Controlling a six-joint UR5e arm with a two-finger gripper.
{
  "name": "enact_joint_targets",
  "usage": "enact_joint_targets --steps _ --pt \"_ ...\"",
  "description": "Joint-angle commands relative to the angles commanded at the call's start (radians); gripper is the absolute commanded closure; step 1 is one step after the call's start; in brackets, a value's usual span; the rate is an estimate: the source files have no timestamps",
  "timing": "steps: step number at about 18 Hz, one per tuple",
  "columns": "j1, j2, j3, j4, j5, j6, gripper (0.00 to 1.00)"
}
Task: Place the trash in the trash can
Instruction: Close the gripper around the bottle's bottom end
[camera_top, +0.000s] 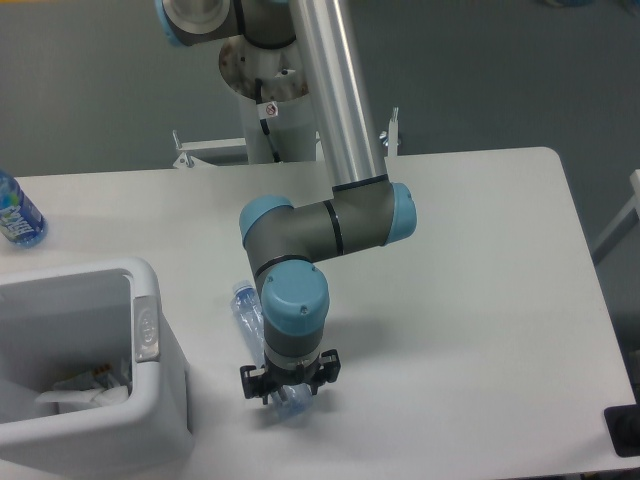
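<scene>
I need to reach the clear plastic bottle (250, 318) and grab it by its base end (292, 408). Then I will drop it into the white trash can.
A long clear plastic bottle (250, 318) lies on the white table, its blue cap end pointing up-left and its base toward the front edge. My gripper (289, 388) points straight down over the bottle's base end. Its black fingers are spread to either side of the bottle, and the wrist hides the tips. The white trash can (160, 385) stands at the front left, just left of the bottle. Pale crumpled scraps (85, 392) lie at its bottom. A small packet with orange-brown markings lies among them.
A bluer bottle with a blue-green label (15, 215) stands at the table's far left edge. The arm's base column (270, 120) rises behind the table. A dark object (625, 432) sits off the table's front right corner.
</scene>
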Motion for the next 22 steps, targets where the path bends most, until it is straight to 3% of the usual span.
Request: enact_joint_targets --steps 4,17,22 --pt "0.003 0.005 0.002 0.0 -0.002 0.003 0.37" --pt "0.024 0.06 0.064 -0.002 -0.017 0.032 0.37" --pt "0.069 0.11 0.101 0.0 -0.116 0.046 0.37"
